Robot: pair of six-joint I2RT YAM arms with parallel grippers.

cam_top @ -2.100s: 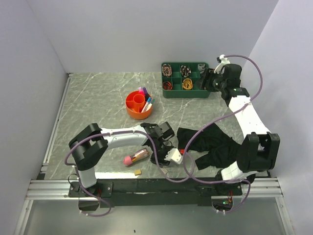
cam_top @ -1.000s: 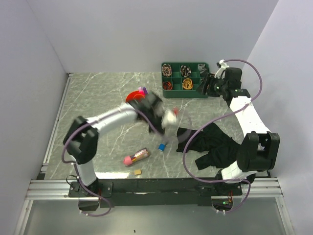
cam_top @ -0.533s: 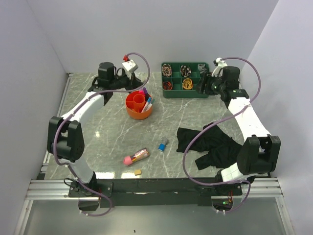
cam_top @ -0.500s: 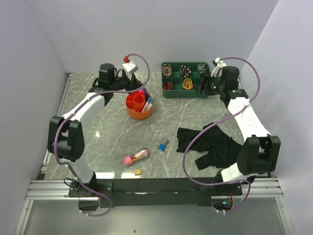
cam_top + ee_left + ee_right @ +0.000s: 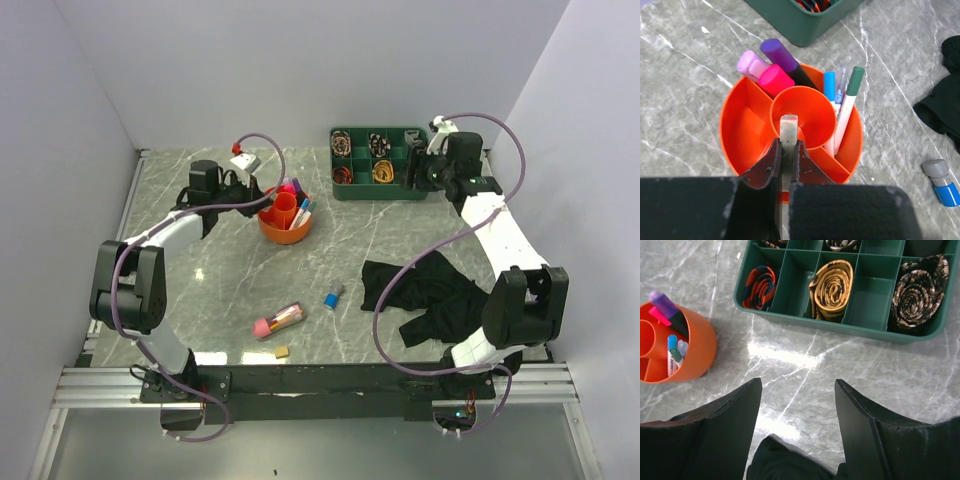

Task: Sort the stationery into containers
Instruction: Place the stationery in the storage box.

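I need to let go of the slab with my left gripper. The slab's tip is over the edge of the centre tube and within the organiser's outer rim, so the slab would end up inside the organiser [image 5: 285, 221].
The round orange organiser [image 5: 285, 221] [image 5: 790, 125] stands at the back of the table. It holds purple and pink markers [image 5: 772, 67] and blue- and green-capped pens [image 5: 847, 107]. My left gripper [image 5: 786, 142] [image 5: 256, 196] hovers at its left rim, shut on a thin beige eraser-like slab [image 5: 788, 125] over the edge of the centre tube. A pink tube case [image 5: 278, 320], a blue-capped piece [image 5: 333, 296] [image 5: 941, 182] and a small beige eraser [image 5: 282, 351] lie on the table. My right gripper [image 5: 797, 390] [image 5: 416, 174] stands open and empty above bare marble near the green tray.
A green tray [image 5: 350, 190] [image 5: 840, 326] of ribbon rolls sits at the back right. A black cloth [image 5: 430, 295] [image 5: 785, 460] lies crumpled on the right, under the right arm's cable. White walls close in the table on three sides.
The left arm swung from mid-table to the back left and now hangs at the organiser's rim. The blue-capped piece stays on the table. The right gripper barely shifted.
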